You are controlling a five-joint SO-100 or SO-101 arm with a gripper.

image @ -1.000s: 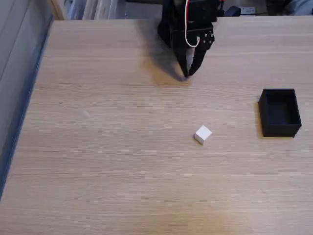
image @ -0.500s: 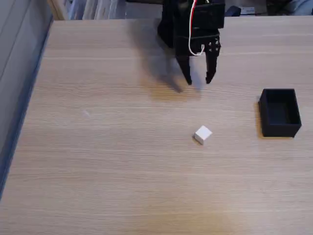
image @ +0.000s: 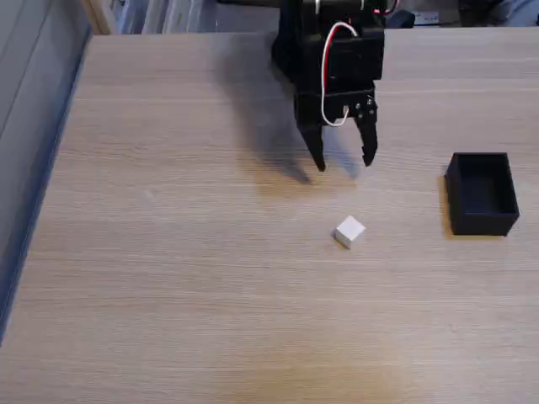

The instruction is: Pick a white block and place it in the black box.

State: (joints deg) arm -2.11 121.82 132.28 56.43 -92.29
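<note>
My gripper grabs the white block [image: 349, 231] by its opposite sides next, to place it in the black box [image: 482, 193].
The white block [image: 349, 231] is a small cube lying alone on the wooden table, a little right of centre in the fixed view. The black box [image: 482, 193] stands open-topped near the right edge, well apart from the block. My gripper [image: 344, 162], black with red and white wires, hangs from the top centre with its two fingers spread and nothing between them. Its fingertips are above the block in the picture, a short gap away from it.
The wooden table [image: 185, 278] stretches wide and bare to the left and front. A grey-blue strip runs along its left edge [image: 34, 194]. Clutter lies beyond the far edge at the top.
The gripper went from shut to open and has come down the picture toward the white block. The block and the box have stayed put.
</note>
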